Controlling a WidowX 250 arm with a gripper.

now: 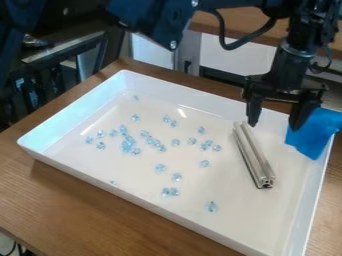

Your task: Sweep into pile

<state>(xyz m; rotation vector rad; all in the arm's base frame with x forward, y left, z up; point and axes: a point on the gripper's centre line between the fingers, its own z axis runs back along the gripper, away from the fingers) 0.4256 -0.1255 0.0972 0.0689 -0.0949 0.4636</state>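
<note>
I need to grip the silver metal bar (251,154) next with my gripper, by its end near the tray's back side, and then sweep the light-blue pieces into a pile.
The gripper (273,125) hangs over the tray's back right part, its two fingers apart and pointing down, with nothing visible between them. Small clear light-blue pieces (127,146) lie scattered in the white tray (167,209), most densely left of the middle, with a few stray ones toward the front. Right of the pieces, a silver metal bar (251,154) lies lengthwise on the tray floor; its far end is just left of and below the left finger. A blue cloth (314,134) is beside the right finger at the tray's right wall; whether they touch I cannot tell.
Raised walls surround the tray, which stands on a brown wooden table (80,200). The arm comes in across the top edge, with a black cable (230,44) looping beneath it. Dark equipment stands behind at the upper left.
</note>
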